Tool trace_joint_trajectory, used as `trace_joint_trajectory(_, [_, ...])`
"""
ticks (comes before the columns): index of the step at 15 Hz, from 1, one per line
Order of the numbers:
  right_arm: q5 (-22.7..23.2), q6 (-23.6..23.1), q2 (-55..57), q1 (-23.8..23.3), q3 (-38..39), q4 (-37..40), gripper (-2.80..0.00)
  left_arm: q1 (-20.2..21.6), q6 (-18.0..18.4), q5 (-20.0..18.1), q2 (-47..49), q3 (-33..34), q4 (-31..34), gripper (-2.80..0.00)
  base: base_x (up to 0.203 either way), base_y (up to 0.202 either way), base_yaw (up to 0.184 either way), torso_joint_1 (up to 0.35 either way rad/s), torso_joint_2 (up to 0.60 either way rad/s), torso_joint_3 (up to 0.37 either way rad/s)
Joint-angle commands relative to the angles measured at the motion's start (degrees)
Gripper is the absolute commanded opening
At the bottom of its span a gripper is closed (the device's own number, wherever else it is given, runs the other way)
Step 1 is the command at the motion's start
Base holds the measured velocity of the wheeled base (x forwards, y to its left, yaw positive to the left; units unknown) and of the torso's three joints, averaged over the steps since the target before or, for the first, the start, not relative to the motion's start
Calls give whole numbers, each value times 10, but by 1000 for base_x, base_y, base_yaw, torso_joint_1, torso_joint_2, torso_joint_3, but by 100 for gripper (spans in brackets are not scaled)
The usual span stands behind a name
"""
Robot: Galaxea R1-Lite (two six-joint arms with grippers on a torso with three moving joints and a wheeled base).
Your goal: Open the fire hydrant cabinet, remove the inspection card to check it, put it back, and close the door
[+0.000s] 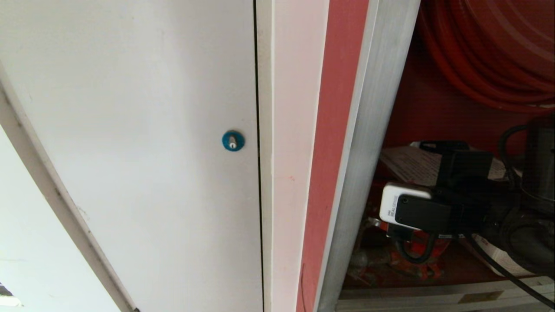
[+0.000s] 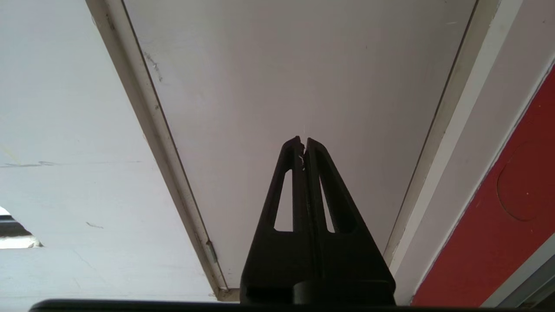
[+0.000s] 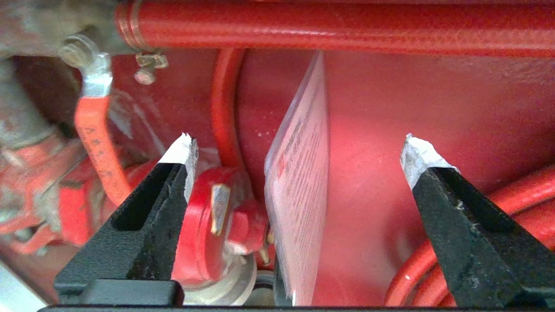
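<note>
Next, my right gripper grabs the inspection card by its edge [image 3: 273, 167] beside the red mark, leaving the inspection card's printed side [image 3: 304, 208] free to be checked.
The fire hydrant cabinet [image 1: 373, 143] is open, its silver frame at the right of the head view and its inside red. My right arm [image 1: 416, 208] reaches into it. The right gripper [image 3: 300, 151] is open wide. The inspection card [image 3: 299, 186] stands edge-on between the white-tipped fingertips [image 3: 185, 149] and touches neither. It shows behind the arm as a pale printed sheet [image 1: 405, 164]. A red valve [image 3: 217, 216] sits beside the card. The door is out of view. My left gripper [image 2: 303, 141] is shut and empty, parked before a white door.
A plain white door [image 1: 130, 130] with a blue round lock [image 1: 233, 140] fills the left. The red hose reel [image 1: 490, 56] hangs above the right arm, and red hose [image 3: 347, 26] crosses close over the gripper. The cabinet's silver sill [image 1: 433, 297] runs below.
</note>
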Motion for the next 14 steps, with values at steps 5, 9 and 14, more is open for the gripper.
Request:
trace_joint_trajectory(5, [-1, -14, 20, -32, -13, -2, 0, 0, 0, 0, 1, 4, 0, -280, 0, 0, 0, 0, 0, 0])
trace_joint_trajectory(9, [1, -15, 24, -34, -18, -3, -280, 0, 0, 1, 1, 4, 0, -280, 0, 0, 0, 0, 0, 0])
trace_joint_trajectory(14, [2, -15, 35, -34, -20, -29, -280, 0, 0, 0, 1, 4, 0, -280, 0, 0, 0, 0, 0, 0])
